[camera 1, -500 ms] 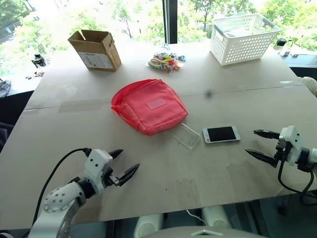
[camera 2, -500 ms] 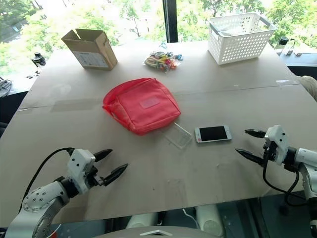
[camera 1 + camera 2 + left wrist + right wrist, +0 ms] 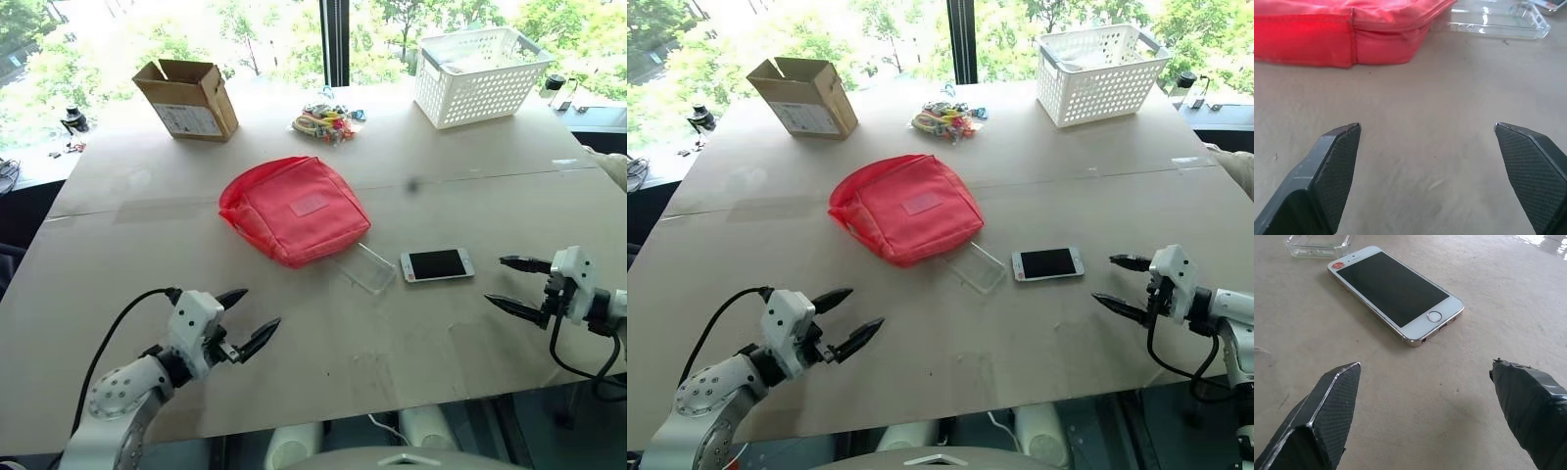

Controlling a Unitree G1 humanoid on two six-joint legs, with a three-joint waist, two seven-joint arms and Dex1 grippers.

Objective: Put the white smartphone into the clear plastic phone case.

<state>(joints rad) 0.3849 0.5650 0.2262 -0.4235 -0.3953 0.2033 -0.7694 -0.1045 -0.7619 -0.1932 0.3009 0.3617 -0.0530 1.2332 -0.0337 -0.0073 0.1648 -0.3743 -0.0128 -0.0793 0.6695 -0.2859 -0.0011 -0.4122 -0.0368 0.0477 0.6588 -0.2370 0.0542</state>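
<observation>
Next, my left gripper needs to move the red bag aside, to uncover the clear plastic phone case for the smartphone [image 3: 437,264].
The white smartphone [image 3: 437,264] lies flat, black screen up, on the table right of centre; the right wrist view has it close ahead [image 3: 1396,293]. Just left of it lies the clear plastic phone case [image 3: 365,267], one end tucked against the red pouch [image 3: 294,208]; it also appears in the left wrist view [image 3: 1493,22]. My right gripper [image 3: 509,282] hovers open a short way right of the phone, pointing at it, holding nothing. My left gripper [image 3: 253,319] is open and empty near the front left, pointing toward the pouch and case.
A cardboard box [image 3: 186,98] stands at the back left and a white basket [image 3: 480,73] at the back right. A bundle of coloured bits [image 3: 328,121] lies between them. The table's front edge [image 3: 333,416] runs just below both grippers.
My left gripper has crept slightly forward and right toward the pouch. The right gripper, phone and case sit as before.
</observation>
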